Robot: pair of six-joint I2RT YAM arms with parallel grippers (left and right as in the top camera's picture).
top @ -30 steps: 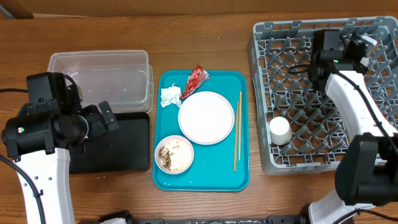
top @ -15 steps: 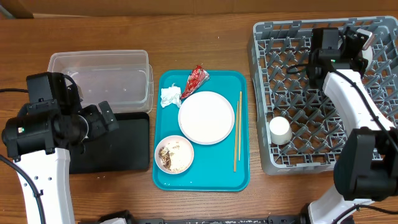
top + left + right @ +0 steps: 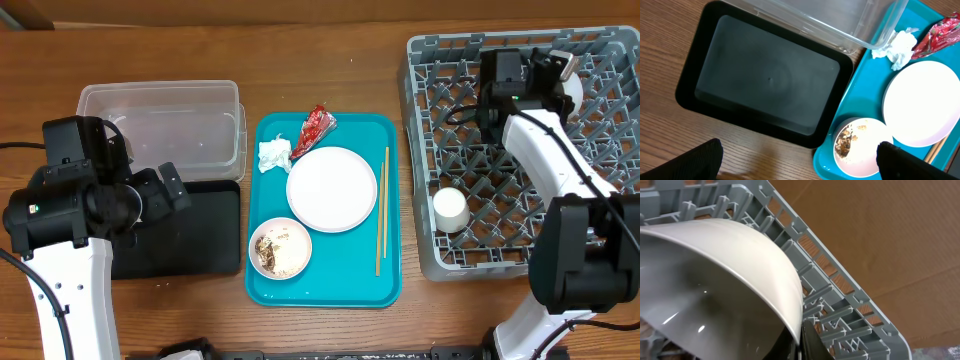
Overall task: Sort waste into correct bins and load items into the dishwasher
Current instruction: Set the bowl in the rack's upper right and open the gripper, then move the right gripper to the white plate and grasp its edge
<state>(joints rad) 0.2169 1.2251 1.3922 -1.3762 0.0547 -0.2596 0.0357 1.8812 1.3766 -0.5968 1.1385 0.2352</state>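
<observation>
The body of the white bowl is over the rack's wires, so my right gripper needs to let go of the bowl. The bowl would end up inside the grey dish rack [image 3: 430,60].
My right gripper [image 3: 556,78] is shut on the rim of a white bowl [image 3: 715,280], held on edge inside the grey dish rack [image 3: 430,60] near its far wall [image 3: 840,295]. A small white cup [image 3: 450,209] stands in the rack's near left part. On the teal tray [image 3: 330,285] lie a white plate [image 3: 331,188], a second white bowl with food scraps [image 3: 280,248], chopsticks [image 3: 382,210], a red wrapper [image 3: 316,126] and a white tissue [image 3: 274,154]. My left gripper [image 3: 800,167] is open and empty over the black tray.
The clear tub [image 3: 160,120] sits at the far left with the black tray [image 3: 200,235] in front of it, both beside the teal tray. In the left wrist view the black tray [image 3: 765,85] is empty. Bare wood lies in front of the black tray.
My right gripper has shifted left along the rack's far side, carrying the white bowl. The left arm and the things on the teal tray have not moved.
</observation>
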